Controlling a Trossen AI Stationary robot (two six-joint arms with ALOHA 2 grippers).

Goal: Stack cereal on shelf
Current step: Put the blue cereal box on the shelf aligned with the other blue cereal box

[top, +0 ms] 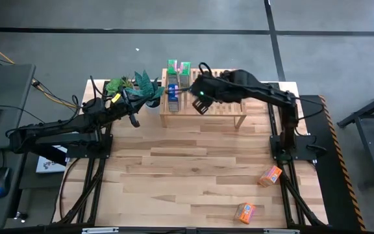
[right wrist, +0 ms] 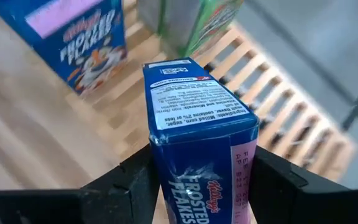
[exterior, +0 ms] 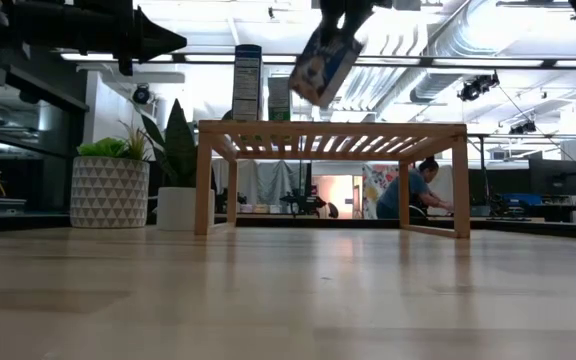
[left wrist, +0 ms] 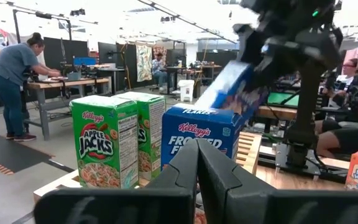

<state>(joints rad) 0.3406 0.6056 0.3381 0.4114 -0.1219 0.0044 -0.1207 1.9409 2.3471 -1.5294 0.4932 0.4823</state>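
My right gripper should stay closed: the blue box (right wrist: 197, 134) hangs tilted above the shelf's slats. I should lower the box about 4 cm first, then let go of it.
The wooden shelf (top: 203, 107) stands at the table's far side. On its left end stand two green cereal boxes (top: 179, 67) and one blue box (top: 172, 89); they also show in the left wrist view as green boxes (left wrist: 101, 149) and a blue box (left wrist: 197, 140). My right gripper (top: 199, 96) is shut on a second blue box (exterior: 325, 58), held above the shelf top just right of the standing boxes. Two orange boxes (top: 271, 175) (top: 245, 211) lie on the table near the right front. My left gripper (top: 134, 118) is shut and empty, left of the shelf by the plants. My right gripper pinches the blue box between its two fingers (right wrist: 135, 183), on two opposite faces (right wrist: 157, 168) near the end closest to the wrist. The fingers come from above. The box hangs tilted below them (exterior: 325, 58), clear of the shelf top.
Potted green plants (top: 138, 84) stand left of the shelf, close to my left gripper. The shelf's slats (right wrist: 278, 106) are bare to the right of the standing boxes. People work at desks in the room beyond the table (exterior: 413, 190).
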